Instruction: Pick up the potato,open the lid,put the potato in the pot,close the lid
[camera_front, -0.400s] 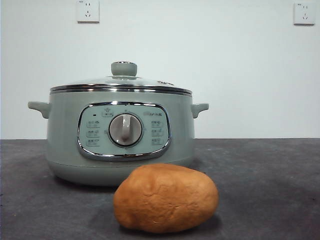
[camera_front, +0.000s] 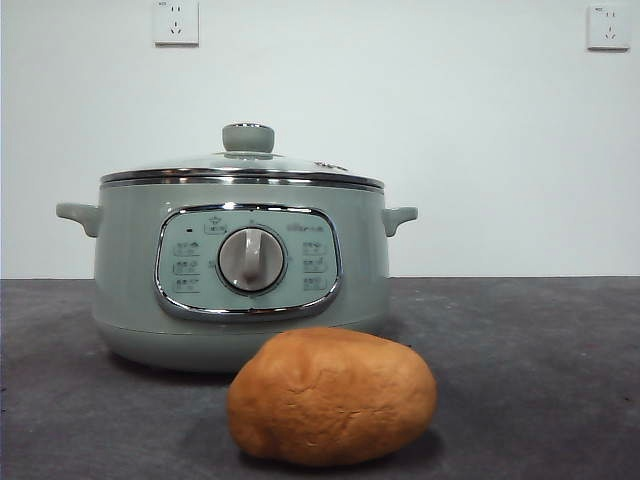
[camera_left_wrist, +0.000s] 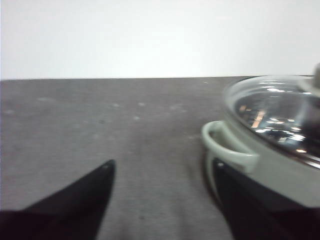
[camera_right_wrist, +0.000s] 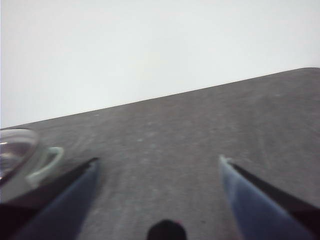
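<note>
The glass lid spreads as wide as the pot (camera_front: 240, 270), so my left gripper will grab the lid by its narrow green knob (camera_front: 248, 138) next.
The orange-brown potato (camera_front: 332, 397) lies on the dark table in front of the pale green pot (camera_front: 240, 270), a little to its right. The glass lid (camera_front: 245, 165) with its green knob (camera_front: 248, 137) sits shut on the pot. My left gripper (camera_left_wrist: 162, 167) is open and empty, beside the pot's side handle (camera_left_wrist: 227, 150); the lid (camera_left_wrist: 275, 112) shows in that view. My right gripper (camera_right_wrist: 157, 162) is open and empty over bare table, with the pot's other handle (camera_right_wrist: 46, 162) off to one side. Neither gripper shows in the front view.
The dark grey table (camera_front: 540, 360) runs back to a white wall with two sockets (camera_front: 176, 22) (camera_front: 608, 26). Bare table lies to both sides of the pot.
</note>
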